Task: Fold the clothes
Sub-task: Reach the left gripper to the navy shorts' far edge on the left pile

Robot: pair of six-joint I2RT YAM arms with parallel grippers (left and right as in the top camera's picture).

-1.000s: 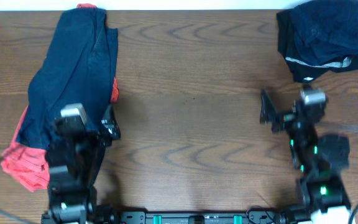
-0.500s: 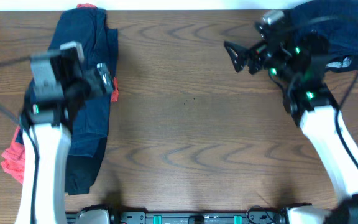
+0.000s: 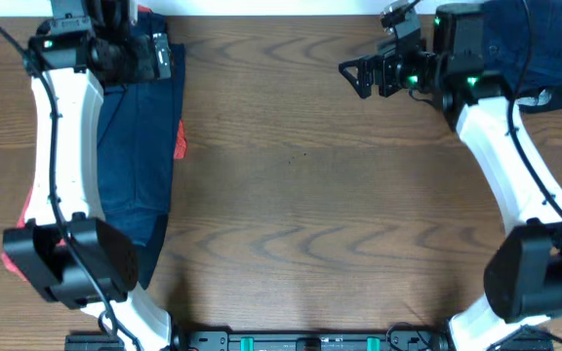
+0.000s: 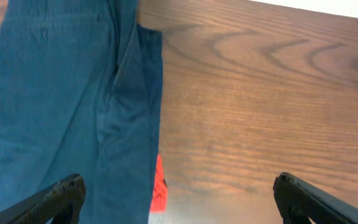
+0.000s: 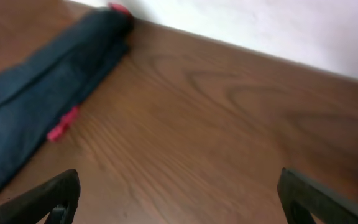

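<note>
The navy garment [image 3: 135, 146] needs to be drawn open for folding, so my left gripper will next grab it by its long edge [image 3: 179, 78] facing the wood, near its top end.
A long navy garment [image 3: 135, 146] lies along the table's left side over a red garment [image 3: 27, 255] that shows at its lower left and as a sliver at its right edge [image 4: 159, 190]. A dark navy bundle [image 3: 535, 39] sits at the far right corner. My left gripper [image 3: 159, 57] is open and empty above the navy garment's top end; its fingers frame the cloth's right edge [image 4: 178, 193]. My right gripper [image 3: 359, 73] is open and empty over bare wood left of the bundle, facing the navy garment [image 5: 48, 93].
Brown wooden table [image 3: 301, 195] with its far edge against a white wall [image 5: 278, 25]. The arms' bases stand at the near edge.
Both arms have stretched from the near edge toward the far side. The left gripper went up to the navy garment's top; the right moved beside the dark bundle.
</note>
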